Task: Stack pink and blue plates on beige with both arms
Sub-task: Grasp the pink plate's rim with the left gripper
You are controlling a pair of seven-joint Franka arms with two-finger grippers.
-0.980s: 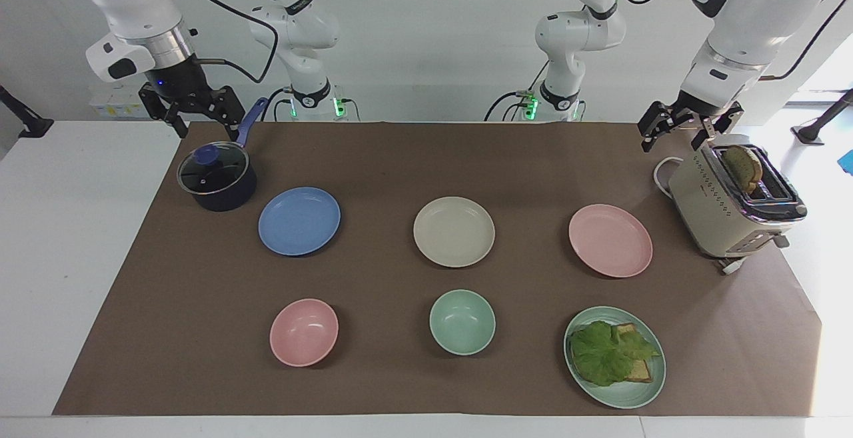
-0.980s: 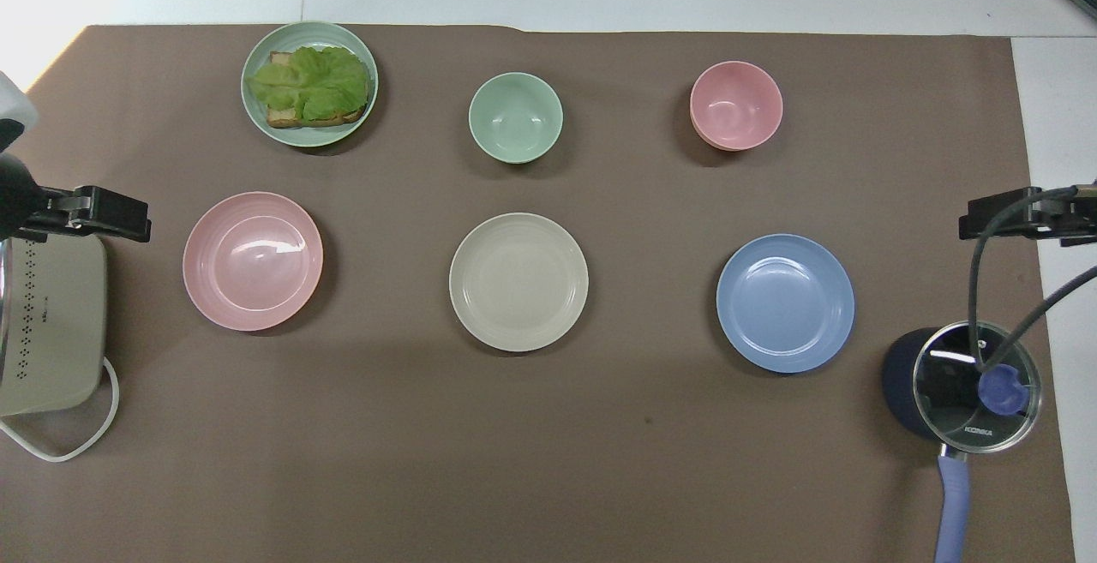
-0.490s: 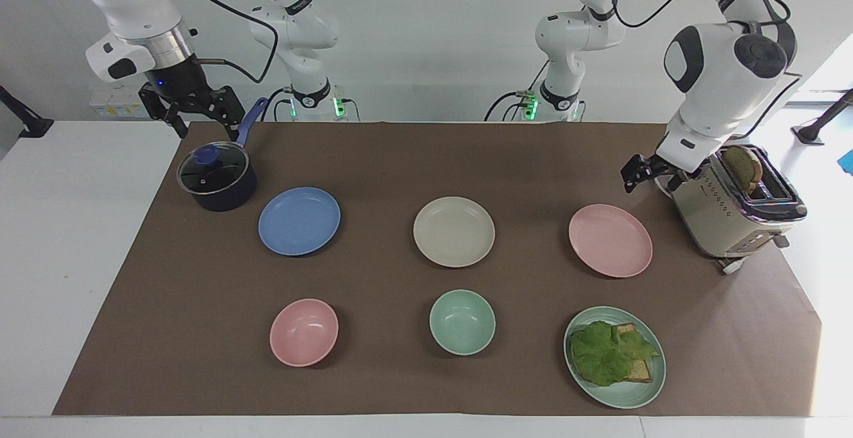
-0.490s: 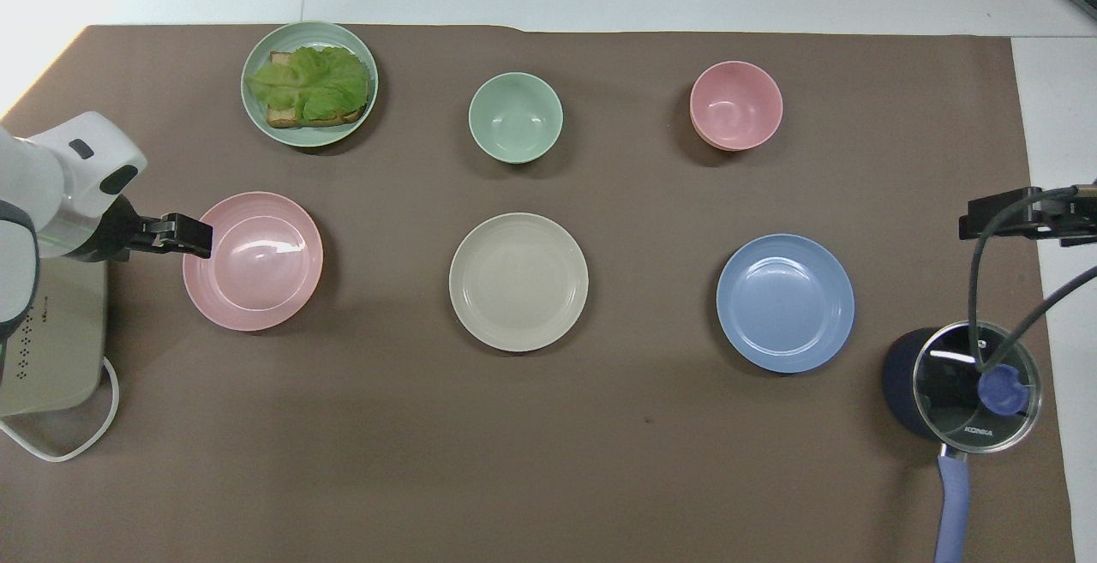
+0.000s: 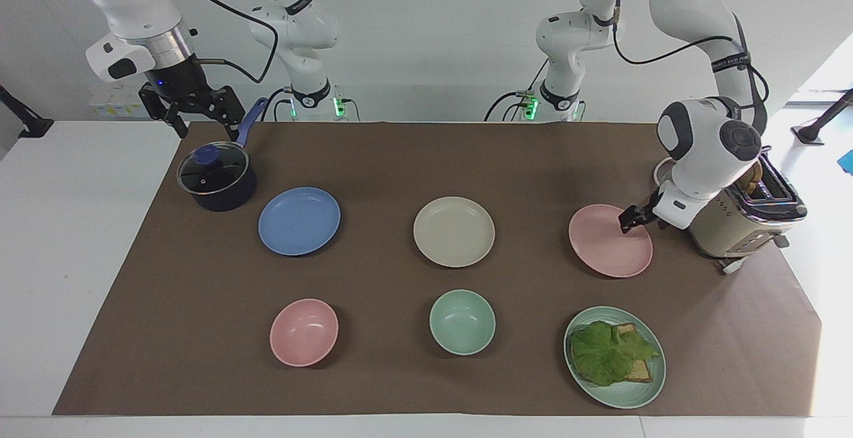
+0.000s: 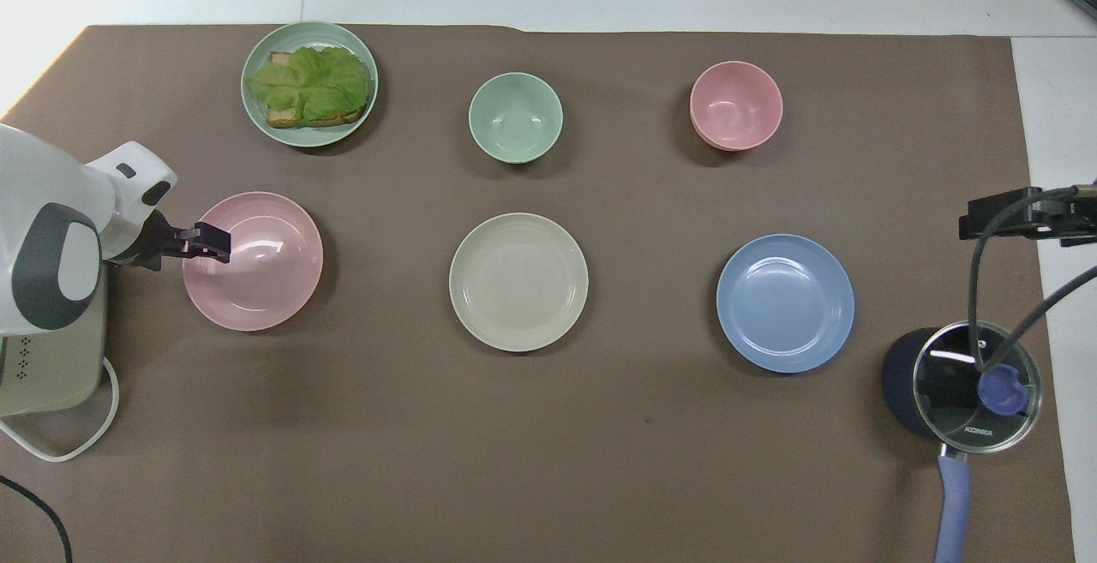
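Next, my left gripper takes hold of the pink plate by its rim (image 6: 187, 280) to stack it on the beige plate (image 6: 518, 282).
Three equal plates lie in a row across the brown mat. The beige plate (image 5: 454, 232) (image 6: 518, 282) is in the middle. The blue plate (image 5: 299, 221) (image 6: 785, 302) lies toward the right arm's end and the pink plate (image 5: 610, 245) (image 6: 257, 276) toward the left arm's end. My left gripper (image 5: 628, 220) (image 6: 214, 240) is low at the pink plate's rim, on the toaster side, open and holding nothing. I cannot tell whether it touches the rim. My right gripper (image 5: 194, 115) (image 6: 994, 216) waits open high in the air by the pot, on the side away from its handle.
A dark pot with a glass lid (image 5: 216, 177) stands beside the blue plate, a cream toaster (image 5: 740, 221) beside the pink plate. Farther from the robots sit a pink bowl (image 5: 304, 331), a green bowl (image 5: 462, 322) and a green plate with lettuce and toast (image 5: 614, 357).
My left arm has swung down from above the toaster to the pink plate's rim. The right arm and all the dishes have stayed put.
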